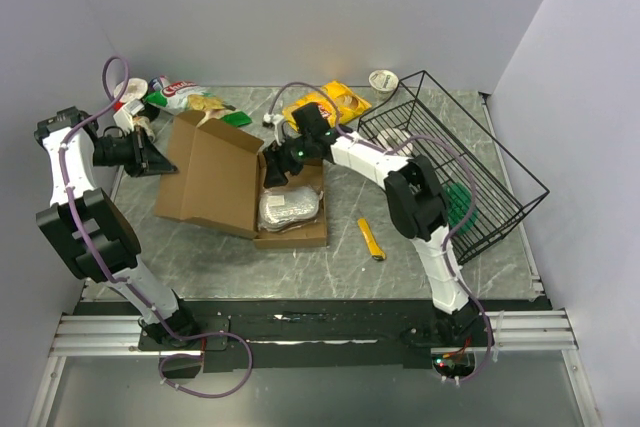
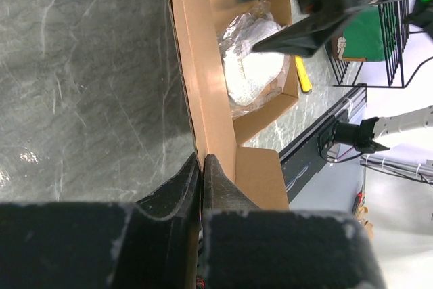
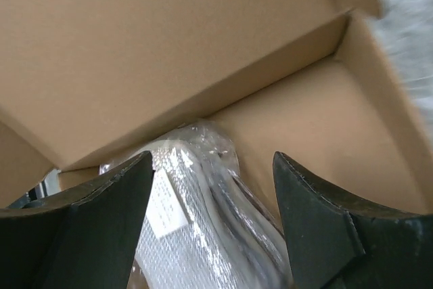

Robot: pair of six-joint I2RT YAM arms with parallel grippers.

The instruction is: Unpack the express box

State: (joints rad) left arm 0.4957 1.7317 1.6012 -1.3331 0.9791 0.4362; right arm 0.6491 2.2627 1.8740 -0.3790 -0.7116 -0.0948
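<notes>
The packet's top seam (image 1: 287,192) (image 3: 207,156) is in line with the gap but below the fingers, so closing now would miss. My right gripper lowers before it closes.
The express box (image 1: 215,177) lies open, its brown lid folded out to the left and its tray to the right. A packet in shiny clear plastic (image 1: 289,209) rests in the tray. My left gripper (image 1: 166,160) is shut on the lid's far left edge; in the left wrist view the fingers (image 2: 216,181) pinch the thin cardboard wall of the box (image 2: 203,65). My right gripper (image 1: 275,172) hovers open over the tray's far end. In the right wrist view it (image 3: 211,160) straddles the top of the packet (image 3: 196,228) without touching, with the box wall (image 3: 169,45) behind.
A black wire basket (image 1: 500,162) stands at the right with something green (image 1: 462,202) inside. A yellow utility knife (image 1: 371,238) lies on the table beside the box. Snack bags (image 1: 190,97) and a yellow bag (image 1: 335,102) sit along the back, near a small cup (image 1: 383,79).
</notes>
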